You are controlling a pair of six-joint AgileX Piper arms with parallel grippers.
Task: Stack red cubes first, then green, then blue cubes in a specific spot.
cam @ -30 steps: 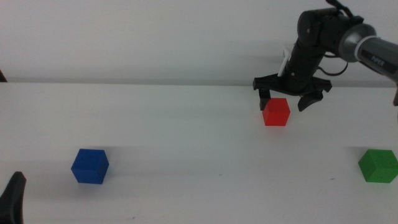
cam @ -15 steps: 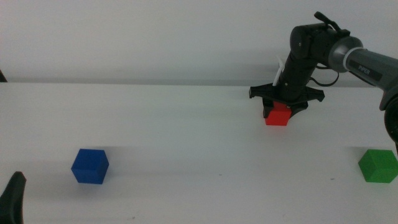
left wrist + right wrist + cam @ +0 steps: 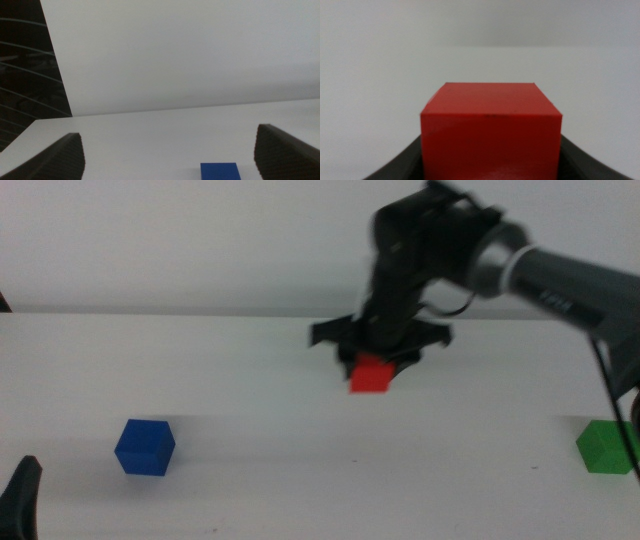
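Observation:
The red cube's lower edge [image 3: 370,391] hangs above the white tabletop in the middle view, so the robot's right gripper needs to keep holding the red cube until it is lower.
My right gripper [image 3: 376,363] is shut on the red cube [image 3: 371,376] over the middle of the white table, and both are blurred by motion. The right wrist view shows the red cube [image 3: 490,131] filling the space between the jaws. The blue cube [image 3: 144,447] sits at the front left. It also shows in the left wrist view [image 3: 220,171], just ahead of my open, empty left gripper [image 3: 169,134]. That gripper waits at the bottom left corner of the middle view [image 3: 20,495]. The green cube [image 3: 607,447] sits at the front right edge.
The white table's far edge [image 3: 200,315] meets a plain white wall. A dark slatted panel [image 3: 25,75] stands beyond the table in the left wrist view.
My right gripper came down over the red cube, shut on it, and has carried it left and slightly toward the front. The blue and green cubes and the left arm have not moved.

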